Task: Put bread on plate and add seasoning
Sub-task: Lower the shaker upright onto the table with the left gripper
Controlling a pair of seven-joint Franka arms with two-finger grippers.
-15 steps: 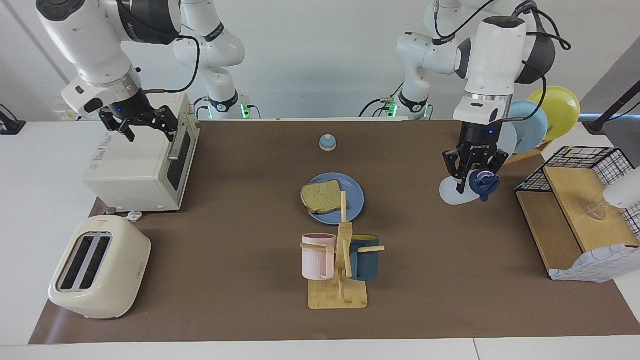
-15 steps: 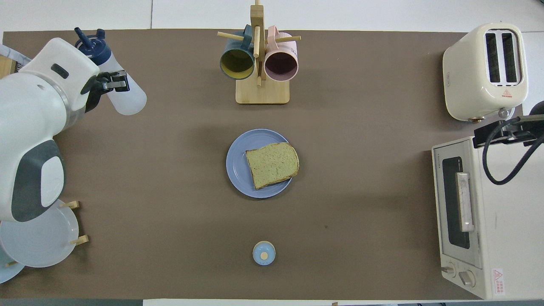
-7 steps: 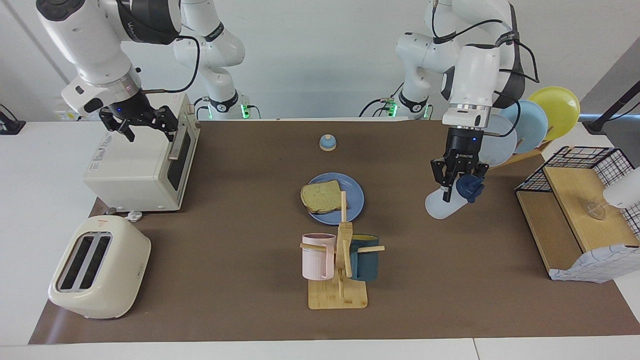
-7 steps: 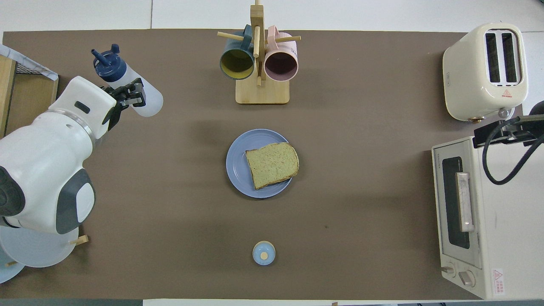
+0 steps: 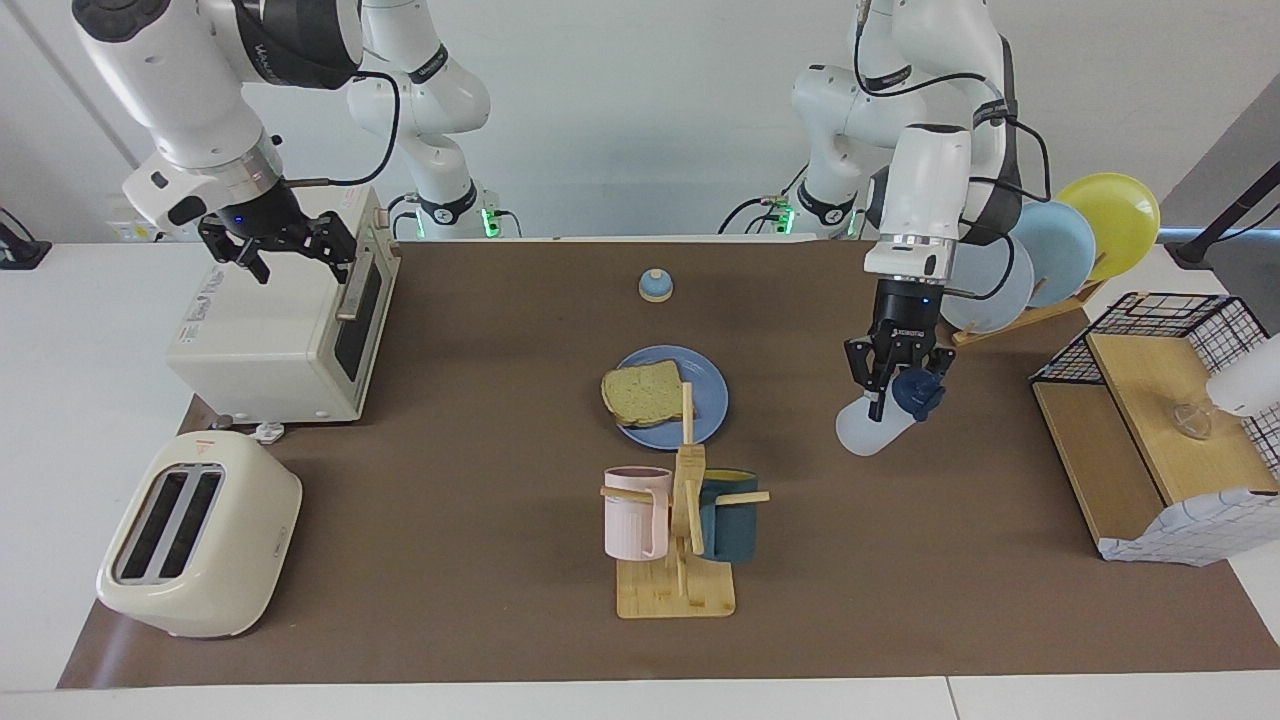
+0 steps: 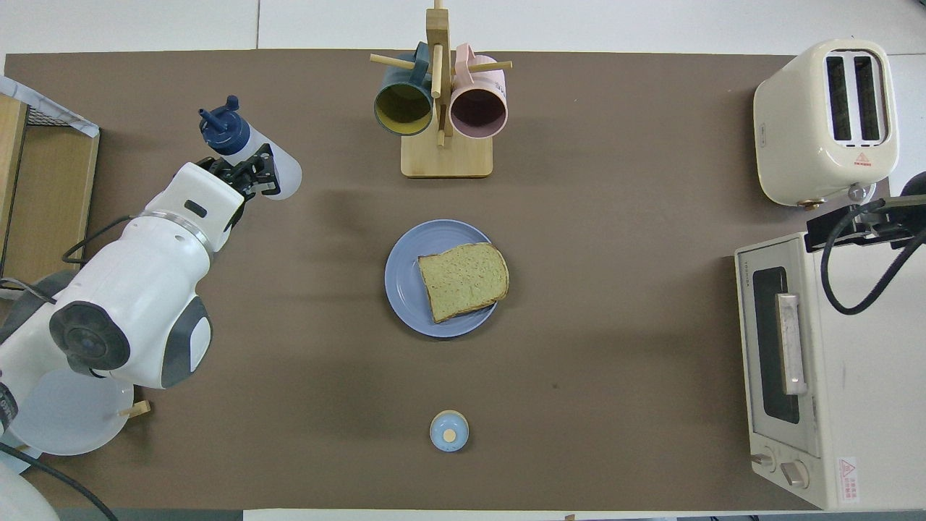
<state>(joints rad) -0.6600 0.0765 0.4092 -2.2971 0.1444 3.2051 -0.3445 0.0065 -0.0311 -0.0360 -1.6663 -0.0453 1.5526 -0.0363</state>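
Observation:
The white bottle (image 6: 286, 174) is hanging tilted with its base above the brown mat, so I should keep holding the bottle with my left gripper and lower it about 10 cm first, then let go.
The bread (image 5: 643, 393) (image 6: 463, 281) lies flat on the medium-blue plate (image 5: 708, 374) (image 6: 402, 278) at the middle of the mat. My left gripper (image 5: 893, 388) (image 6: 255, 172) is shut on the seasoning (image 5: 868, 430) (image 6: 283, 174), a translucent white bottle with a navy cap (image 5: 915, 392) (image 6: 224, 132). It holds the bottle tilted in the air over bare mat, between the plate and the dish rack. My right gripper (image 5: 280, 250) hangs open and holding nothing over the toaster oven (image 5: 280, 330), where that arm waits.
A wooden mug rack (image 5: 680, 560) (image 6: 441, 155) with a pink and a teal mug stands farther from the robots than the plate. A small blue bell (image 5: 655, 286) (image 6: 449, 431) sits nearer to them. A toaster (image 5: 200, 535), a dish rack with pale and yellow plates (image 5: 1060, 250) and a wire shelf (image 5: 1150, 420) line the table's ends.
My left gripper has carried the bottle away from the dish rack toward the plate, and a little lower. The right arm, bread and plate have not moved.

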